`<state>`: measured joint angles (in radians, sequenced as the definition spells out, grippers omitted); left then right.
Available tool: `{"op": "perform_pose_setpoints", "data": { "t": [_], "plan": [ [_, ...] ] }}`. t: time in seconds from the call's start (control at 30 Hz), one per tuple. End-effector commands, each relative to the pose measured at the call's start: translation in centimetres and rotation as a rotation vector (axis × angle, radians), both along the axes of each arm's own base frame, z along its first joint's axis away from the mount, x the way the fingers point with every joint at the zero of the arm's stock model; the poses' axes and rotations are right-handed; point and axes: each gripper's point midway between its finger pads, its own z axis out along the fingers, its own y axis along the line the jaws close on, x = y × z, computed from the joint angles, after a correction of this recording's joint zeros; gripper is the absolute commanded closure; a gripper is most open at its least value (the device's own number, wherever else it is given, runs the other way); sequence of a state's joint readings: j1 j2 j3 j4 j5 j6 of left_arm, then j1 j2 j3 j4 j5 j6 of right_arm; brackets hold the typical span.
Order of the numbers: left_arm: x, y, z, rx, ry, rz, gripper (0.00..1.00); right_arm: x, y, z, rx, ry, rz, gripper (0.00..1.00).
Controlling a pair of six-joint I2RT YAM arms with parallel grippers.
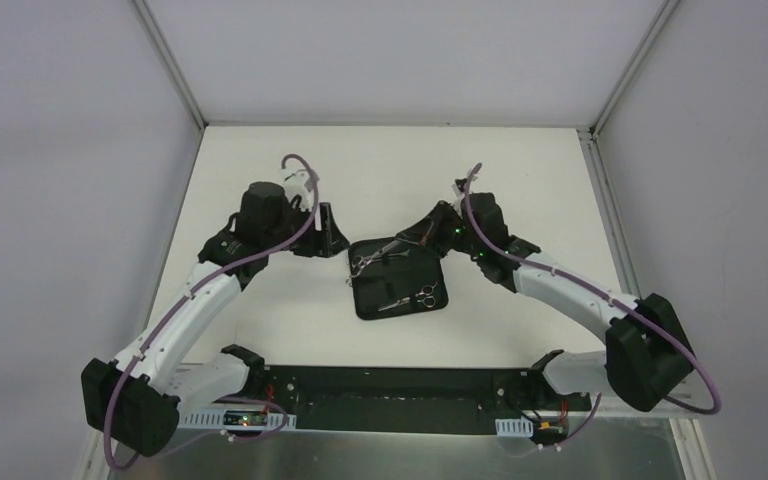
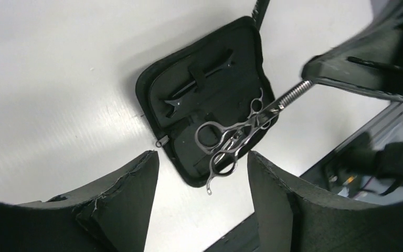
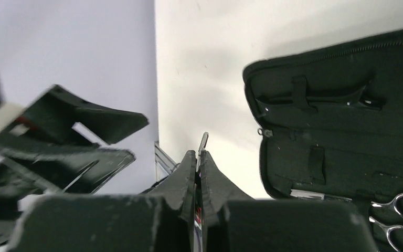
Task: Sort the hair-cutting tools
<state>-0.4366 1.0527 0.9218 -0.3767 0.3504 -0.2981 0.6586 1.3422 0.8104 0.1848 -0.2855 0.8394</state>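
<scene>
The left gripper grabs the silver scissors by their ring handles next, so the toothed blade stays free to slide into the case.
An open black zip case (image 1: 400,290) lies flat at mid-table. Silver ring-handled scissors (image 2: 225,142) hang over its corner, held by their toothed blade (image 2: 294,94) in my right gripper (image 2: 315,76). In the right wrist view that gripper (image 3: 198,153) is shut on the thin blade (image 3: 203,140). A second pair of silver scissors (image 1: 415,297) lies in the case's near half. A thin black stick-like tool (image 2: 199,81) sits under a strap in the case. My left gripper (image 2: 202,155) is open with nothing between its fingers, just short of the scissors' rings.
The left arm (image 1: 260,215) is left of the case, the right arm (image 1: 480,225) right of it. A black base bar (image 1: 380,395) runs along the near edge. Metal frame rails (image 1: 600,190) and grey walls bound the white table.
</scene>
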Motion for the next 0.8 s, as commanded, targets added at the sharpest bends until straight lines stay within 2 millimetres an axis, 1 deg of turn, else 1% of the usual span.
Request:
{"op": "perform_pose_setpoints", "data": {
  "t": [0.0, 0.03, 0.07, 0.13, 0.17, 0.3, 0.4, 0.43, 0.47, 0.53, 0.67, 0.77],
  "plan": [
    [0.1, -0.7, 2.7, -0.340, 0.051, 0.140, 0.37, 1.4, -1.2, 7.0, 0.171, -0.224, -0.060, 1.00],
    [0.2, -0.7, 3.6, -0.395, 0.025, 0.152, 0.36, 1.3, -1.4, 7.5, 0.185, -0.251, -0.059, 1.00],
    [0.3, -0.7, 4.1, -0.441, 0.014, 0.176, 0.35, 1.2, -1.7, 8.1, 0.196, -0.274, -0.058, 1.00],
    [0.6, -0.4, 4.7, -0.509, 0.008, 0.224, 0.30, 1.0, -2.1, 9.8, 0.235, -0.334, -0.055, 1.00],
    [0.7, -0.3, 4.8, -0.536, 0.017, 0.243, 0.28, 0.8, -2.3, 10.3, 0.250, -0.355, -0.056, 1.00],
    [1.3, -0.7, 6.2, -0.670, 0.032, 0.283, 0.23, 0.6, -2.7, 11.8, 0.286, -0.406, -0.061, 1.00],
    [1.8, -1.0, 6.6, -0.763, 0.071, 0.315, 0.22, 0.6, -2.6, 12.7, 0.314, -0.446, -0.060, 1.00],
    [2.0, -1.1, 6.5, -0.781, 0.087, 0.324, 0.22, 0.6, -2.6, 13.0, 0.324, -0.459, -0.060, 1.00],
    [2.2, -1.1, 6.4, -0.801, 0.096, 0.329, 0.23, -0.1, -2.3, 13.2, 0.340, -0.468, -0.019, 1.00],
    [2.5, -1.3, 6.4, -0.846, 0.110, 0.338, 0.26, -0.5, -2.0, 13.8, 0.384, -0.451, -0.001, 1.00],
    [2.9, -1.4, 6.7, -0.900, 0.122, 0.353, 0.34, -0.6, -1.8, 14.2, 0.404, -0.452, 0.015, 1.00],
    [3.2, -1.6, 7.0, -0.921, 0.132, 0.345, 0.43, -0.5, -1.6, 14.3, 0.423, -0.449, 0.017, 1.00]
  ]
}}
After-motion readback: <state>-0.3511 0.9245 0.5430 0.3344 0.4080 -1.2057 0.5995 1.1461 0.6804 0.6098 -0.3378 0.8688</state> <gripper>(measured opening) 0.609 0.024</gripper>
